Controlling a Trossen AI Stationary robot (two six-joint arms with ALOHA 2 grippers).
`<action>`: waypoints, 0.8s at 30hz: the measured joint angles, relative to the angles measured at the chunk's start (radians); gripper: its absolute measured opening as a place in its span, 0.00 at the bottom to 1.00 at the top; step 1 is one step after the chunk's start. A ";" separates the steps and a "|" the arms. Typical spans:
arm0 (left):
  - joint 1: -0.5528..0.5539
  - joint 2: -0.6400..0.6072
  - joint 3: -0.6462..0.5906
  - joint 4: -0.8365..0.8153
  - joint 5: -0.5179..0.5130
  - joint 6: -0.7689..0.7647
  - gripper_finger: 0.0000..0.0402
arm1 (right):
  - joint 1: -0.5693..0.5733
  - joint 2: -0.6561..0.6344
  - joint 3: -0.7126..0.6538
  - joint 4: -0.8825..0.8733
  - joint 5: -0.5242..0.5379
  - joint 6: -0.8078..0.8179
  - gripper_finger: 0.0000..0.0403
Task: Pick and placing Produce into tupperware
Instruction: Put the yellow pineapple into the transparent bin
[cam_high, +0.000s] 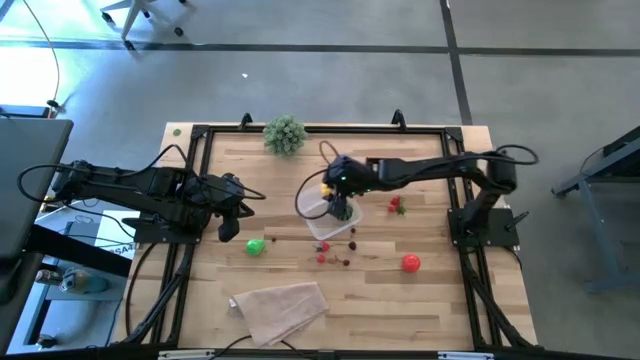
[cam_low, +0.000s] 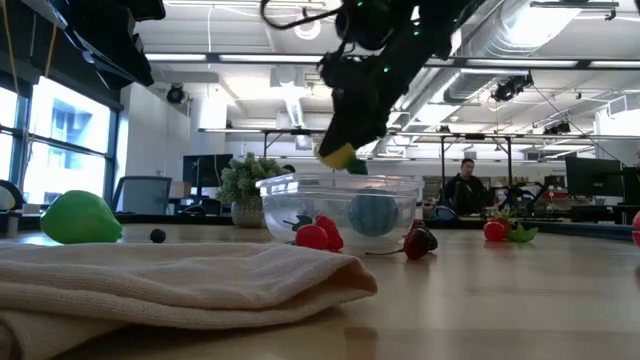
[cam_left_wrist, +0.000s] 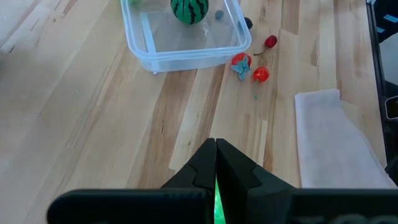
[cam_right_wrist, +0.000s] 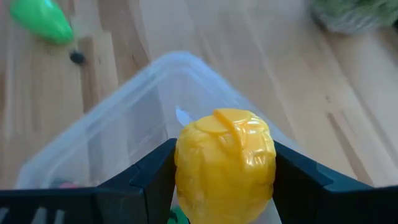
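Note:
The yellow fruit (cam_right_wrist: 225, 163) is still above the clear tupperware's rim, so the robot should lower the fruit before its right gripper lets go of it.
The clear tupperware (cam_high: 325, 218) stands mid-table; it shows in the low view (cam_low: 340, 205) and left wrist view (cam_left_wrist: 186, 37), with a small striped green watermelon (cam_left_wrist: 188, 10) inside. My right gripper (cam_high: 340, 195) hovers over it, shut on a yellow toy fruit (cam_right_wrist: 225, 163). My left gripper (cam_left_wrist: 216, 163) is shut and empty at the table's left (cam_high: 232, 215). A green piece (cam_high: 255, 247), small red pieces (cam_high: 330, 255) and two red fruits (cam_high: 410, 263) (cam_high: 397, 205) lie on the wood. My right gripper pinches the yellow fruit's two opposite sides (cam_right_wrist: 186, 168) between its two fingers (cam_right_wrist: 152, 177). The fingers come from above, slanting down over the tupperware. The fruit is lifted clear, just above the box's rim (cam_low: 340, 155).
A beige cloth (cam_high: 282, 305) lies near the front edge. A bushy pale-green plant ball (cam_high: 285, 133) stands at the far edge. A black frame (cam_high: 200, 180) borders the table. A person (cam_low: 465, 190) sits in the room behind.

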 joint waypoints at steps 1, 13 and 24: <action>0.000 0.000 0.000 0.000 0.000 0.000 0.00 | 0.002 0.020 0.016 -0.013 0.001 -0.010 0.51; 0.000 0.000 0.000 0.000 0.000 0.000 0.00 | 0.007 0.143 0.069 -0.057 0.007 -0.088 0.51; 0.000 0.000 0.000 0.000 0.000 0.000 0.00 | 0.007 0.171 0.069 -0.075 0.008 -0.107 0.51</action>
